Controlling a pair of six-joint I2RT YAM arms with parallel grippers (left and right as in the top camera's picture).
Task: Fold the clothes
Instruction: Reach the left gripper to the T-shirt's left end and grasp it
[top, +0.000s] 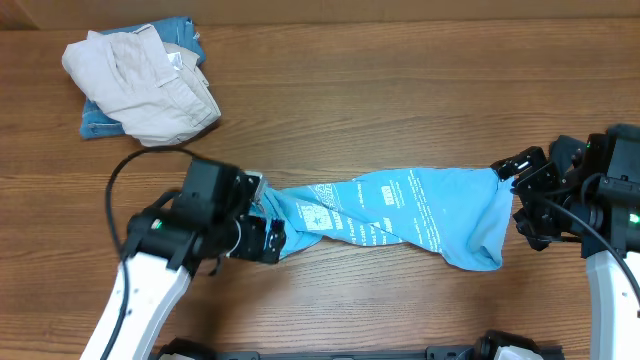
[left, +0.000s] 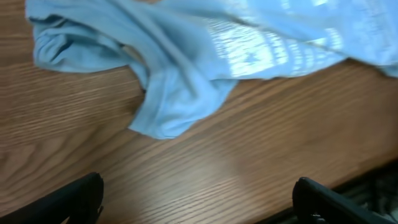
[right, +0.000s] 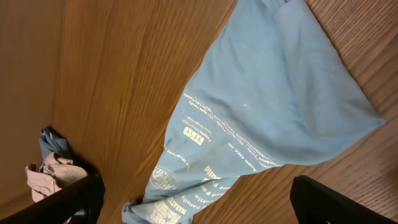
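Note:
I will next grab the T-shirt (top: 400, 215) by its bunched end's near edge with my left gripper, to stretch it open for folding.
The clothes, a light sky-blue T-shirt (top: 400, 215) with white lettering, lie bunched in a long strip across the middle of the table. My left gripper (top: 268, 215) stands open at the shirt's left end. In the left wrist view the shirt (left: 186, 68) lies ahead of the gripper (left: 199, 202), with only bare wood between the fingers. My right gripper (top: 515, 190) is open at the shirt's right end. In the right wrist view the shirt (right: 267, 106) spreads out in front of that gripper (right: 199, 202), and neither finger touches the cloth.
A pile of beige and denim-blue garments (top: 140, 85) sits at the back left of the wooden table (top: 400, 90); the pile (right: 53, 168) also shows in the right wrist view. The table's front edge (left: 373, 180) lies well away from the left gripper, with bare wood between them.

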